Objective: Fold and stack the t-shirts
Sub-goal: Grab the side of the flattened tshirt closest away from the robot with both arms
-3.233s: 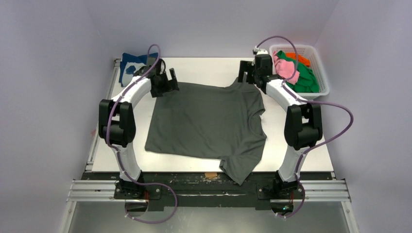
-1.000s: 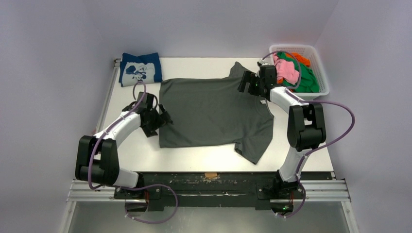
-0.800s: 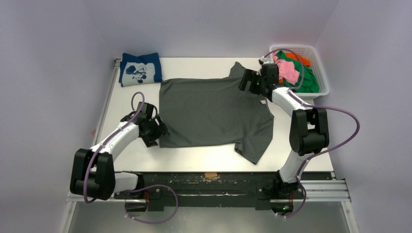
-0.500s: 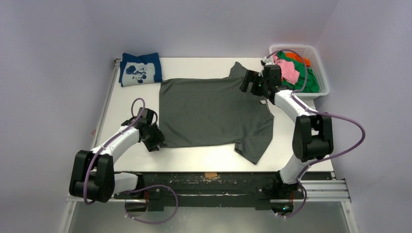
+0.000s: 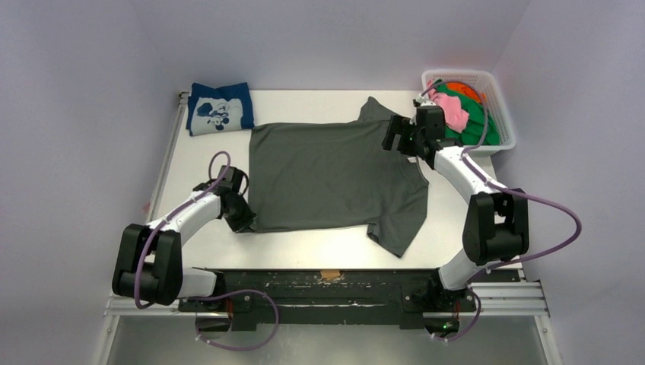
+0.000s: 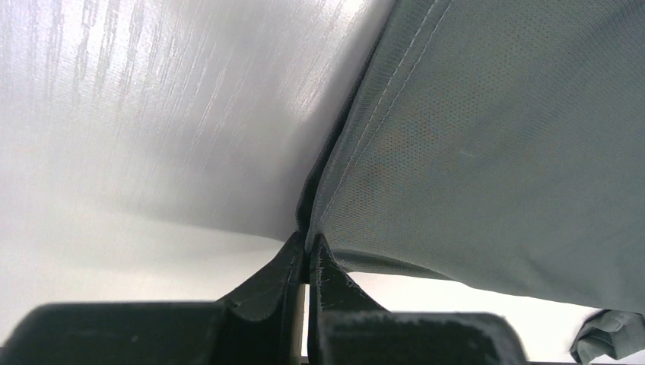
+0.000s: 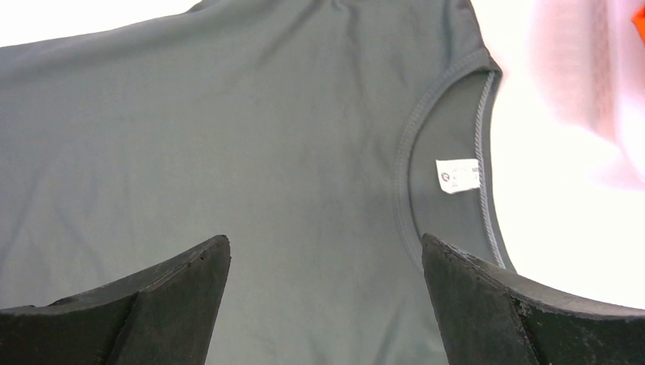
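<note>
My right gripper grabs the t-shirt's near sleeve next, matching the held hem corner, to fold the near side of the dark grey t-shirt (image 5: pixel 335 179) over.
A dark grey t-shirt (image 5: pixel 335 179) lies spread flat on the white table, its neck toward the right. My left gripper (image 5: pixel 245 222) is shut on the shirt's near left hem corner (image 6: pixel 313 228), the stitched edge pinched between its fingertips. My right gripper (image 5: pixel 401 138) hovers open over the collar (image 7: pixel 449 144), the white label showing beside its right finger (image 7: pixel 487 296). A folded navy blue t-shirt (image 5: pixel 220 107) with white cartoon print rests at the far left corner. Pink, green and orange t-shirts (image 5: pixel 465 114) are piled in the basket.
The white mesh basket (image 5: pixel 502 114) stands at the far right corner, just behind my right wrist. A black rail (image 5: pixel 327 281) runs along the table's near edge. One grey sleeve (image 5: pixel 395 232) points toward that edge.
My left gripper slid toward the near edge along the shirt's left side and closed on the hem corner. The right gripper shifted slightly right over the collar, staying open.
</note>
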